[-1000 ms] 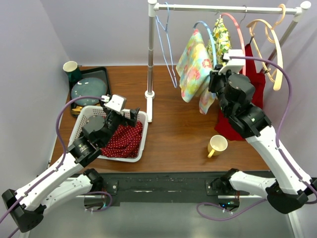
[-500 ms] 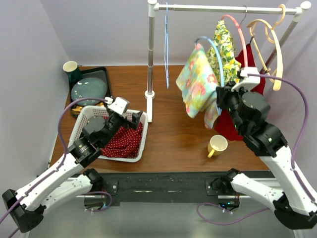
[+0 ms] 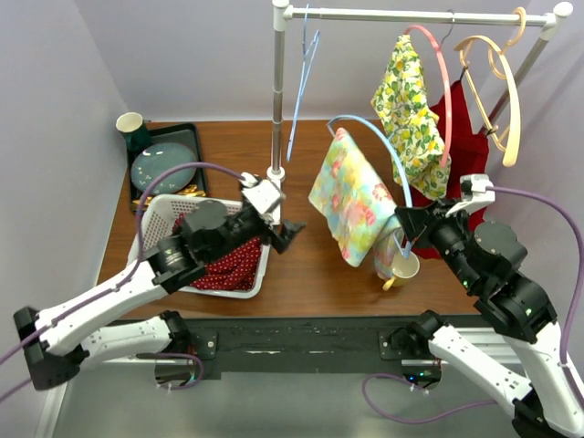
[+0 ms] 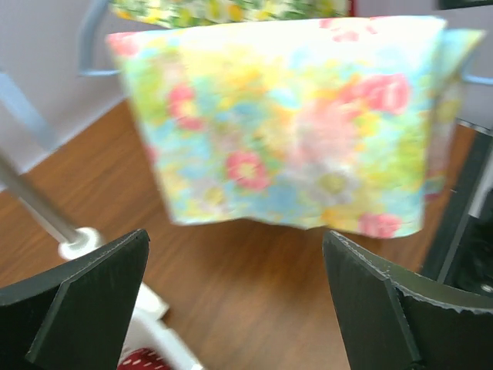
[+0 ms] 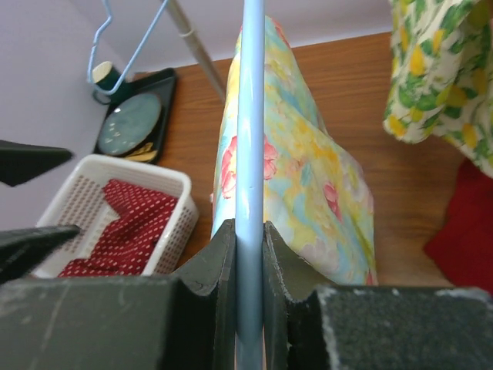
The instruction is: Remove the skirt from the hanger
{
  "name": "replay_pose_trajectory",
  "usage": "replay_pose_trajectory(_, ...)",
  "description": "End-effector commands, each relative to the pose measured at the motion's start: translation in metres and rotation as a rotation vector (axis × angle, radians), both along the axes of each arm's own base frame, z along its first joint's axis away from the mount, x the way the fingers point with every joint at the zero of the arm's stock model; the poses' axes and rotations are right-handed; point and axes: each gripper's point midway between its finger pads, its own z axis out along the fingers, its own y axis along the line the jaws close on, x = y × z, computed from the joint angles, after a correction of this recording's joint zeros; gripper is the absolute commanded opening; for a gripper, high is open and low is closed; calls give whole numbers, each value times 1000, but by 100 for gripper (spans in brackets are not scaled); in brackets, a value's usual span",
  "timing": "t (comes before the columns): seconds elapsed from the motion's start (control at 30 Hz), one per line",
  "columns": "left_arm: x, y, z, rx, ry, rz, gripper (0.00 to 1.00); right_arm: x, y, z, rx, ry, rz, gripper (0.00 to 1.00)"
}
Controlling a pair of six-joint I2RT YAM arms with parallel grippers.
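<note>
The skirt needs to come off the hanger. Its free lower edge is clear of the hanger's rod [image 5: 249, 116], so my left gripper should grab the skirt there next.
The skirt [image 3: 351, 196], pastel floral cloth, hangs folded over a light-blue hanger [image 3: 394, 169] that is off the rail and held low above the table. My right gripper [image 3: 408, 235] is shut on the hanger's thin blue rod [image 5: 249, 116], with the skirt [image 5: 308, 177] draped just beyond the jaws [image 5: 249, 227]. My left gripper [image 3: 285, 226] stands wide open at the basket's right end, facing the skirt [image 4: 285, 123]. Nothing lies between its fingers [image 4: 235, 239]; the cloth's lower edge is a little ahead of them.
A white basket [image 3: 151, 228] with red dotted cloth sits under the left arm. A yellow mug [image 3: 401, 267] stands below the skirt. The rack pole [image 3: 278, 91] carries an empty blue hanger [image 3: 301, 82], a yellow floral garment [image 3: 411, 100] and a red one [image 3: 465, 137]. A tray [image 3: 164, 164] lies back left.
My right gripper has brought the hanger and skirt off the rail, down and toward the table's middle. My left arm has swung right from over the basket toward the skirt.
</note>
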Motion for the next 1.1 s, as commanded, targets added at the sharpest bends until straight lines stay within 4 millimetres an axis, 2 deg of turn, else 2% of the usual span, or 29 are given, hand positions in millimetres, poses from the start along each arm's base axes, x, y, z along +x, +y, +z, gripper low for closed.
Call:
replay_pose_trajectory(0.0,-23,-42,27,-99,5,-88,100,-4,28,34,183,-93,118,0)
replay_pose_trajectory(0.1,-40,-79,33,-129,6,-167,100,-7,31,33,199,-95,137,0)
replay_pose_trajectory(0.13,-42,-85,33,-133,8,-178,100,-7,30,34,203,-98,138,0)
replay_pose_trajectory(0.3,-36,-114,19,-122,16,-155,100,-17,29,44,244,-129,159,0)
replay_pose_trajectory(0.6,-20,-144,-23,-40,20,-118,100,-29,29,55,296,-160,196,0)
replay_pose_trajectory(0.77,-16,-150,-31,-42,5,-110,96,-26,35,49,305,-142,210,0)
replay_pose_trajectory(0.87,-18,-151,-32,-57,-3,-118,89,-24,36,45,312,-135,210,0)
replay_pose_trajectory(0.97,-17,-150,-32,-63,-8,-111,67,-23,37,45,319,-135,210,0)
replay_pose_trajectory(1.0,-16,-150,-32,-63,-8,-108,55,-24,37,46,324,-139,213,0)
replay_pose_trajectory(1.07,-16,-149,-33,-61,-6,-103,39,-25,39,46,328,-138,221,0)
